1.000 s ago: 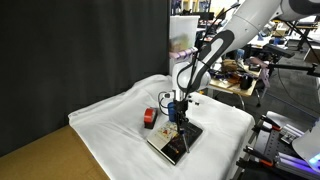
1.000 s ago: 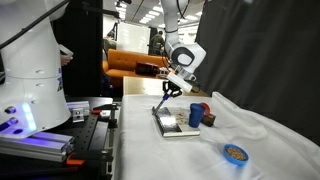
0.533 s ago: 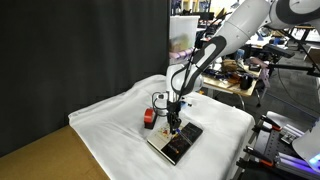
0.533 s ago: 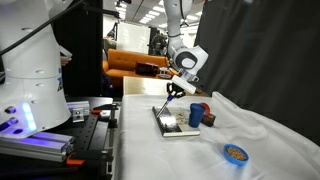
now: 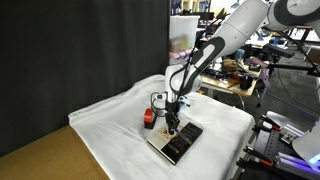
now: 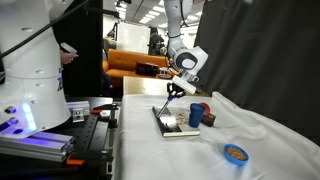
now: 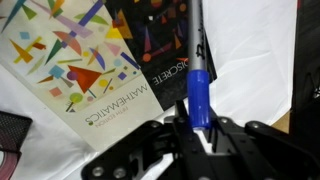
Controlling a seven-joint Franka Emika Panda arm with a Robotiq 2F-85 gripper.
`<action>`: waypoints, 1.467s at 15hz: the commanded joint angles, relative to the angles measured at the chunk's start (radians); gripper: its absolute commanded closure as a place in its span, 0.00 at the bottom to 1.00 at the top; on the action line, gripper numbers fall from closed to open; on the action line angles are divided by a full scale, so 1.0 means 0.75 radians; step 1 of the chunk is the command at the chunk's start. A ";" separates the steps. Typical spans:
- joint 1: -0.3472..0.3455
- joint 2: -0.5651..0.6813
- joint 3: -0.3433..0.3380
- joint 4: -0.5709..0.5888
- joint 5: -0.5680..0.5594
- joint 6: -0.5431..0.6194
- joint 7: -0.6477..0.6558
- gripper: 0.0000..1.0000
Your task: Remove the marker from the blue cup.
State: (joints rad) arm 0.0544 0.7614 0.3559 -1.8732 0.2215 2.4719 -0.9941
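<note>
The marker's blue end (image 7: 199, 96) hangs past the book's edge over white cloth and the marker would come to rest there, so my gripper opens next.
My gripper (image 7: 195, 130) is shut on the blue marker (image 7: 199, 85), which points away from the jaws over a book (image 7: 90, 60). In an exterior view the gripper (image 6: 178, 88) holds the marker (image 6: 168, 100) slanted down toward the book (image 6: 170, 125), and the small blue cup (image 6: 195, 117) stands on the book's far side, apart from the marker. In the other exterior view the gripper (image 5: 172, 120) hangs over the book (image 5: 176, 143); I cannot make out the cup there.
A red-and-black block (image 5: 149, 117) sits beside the book and shows at the wrist view's lower left (image 7: 10, 135). A blue bowl holding brown grains lies on the white cloth (image 5: 110, 125). A robot base (image 6: 30, 80) and equipment stand beside the table.
The gripper, still holding the marker, has shifted a little sideways over the book during the last second. It has barely moved in the last half second.
</note>
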 commanded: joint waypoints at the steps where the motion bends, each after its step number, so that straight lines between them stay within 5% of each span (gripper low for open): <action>1: -0.014 0.007 0.016 0.005 -0.021 -0.001 0.015 0.81; 7: -0.014 0.007 0.016 0.005 -0.021 -0.001 0.015 0.81; 8: -0.014 0.008 0.016 0.005 -0.021 -0.001 0.015 0.56; 10: -0.022 0.018 0.019 0.016 -0.018 -0.008 0.006 0.49; 15: -0.021 0.032 0.005 0.035 -0.028 -0.012 0.015 0.14; 16: -0.023 0.019 0.011 0.012 -0.022 -0.001 0.015 0.31; 19: -0.024 0.020 0.010 0.014 -0.022 -0.001 0.015 0.14; 22: -0.024 0.020 0.010 0.015 -0.022 -0.001 0.015 0.14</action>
State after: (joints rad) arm 0.0468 0.7708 0.3521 -1.8665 0.2214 2.4718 -0.9941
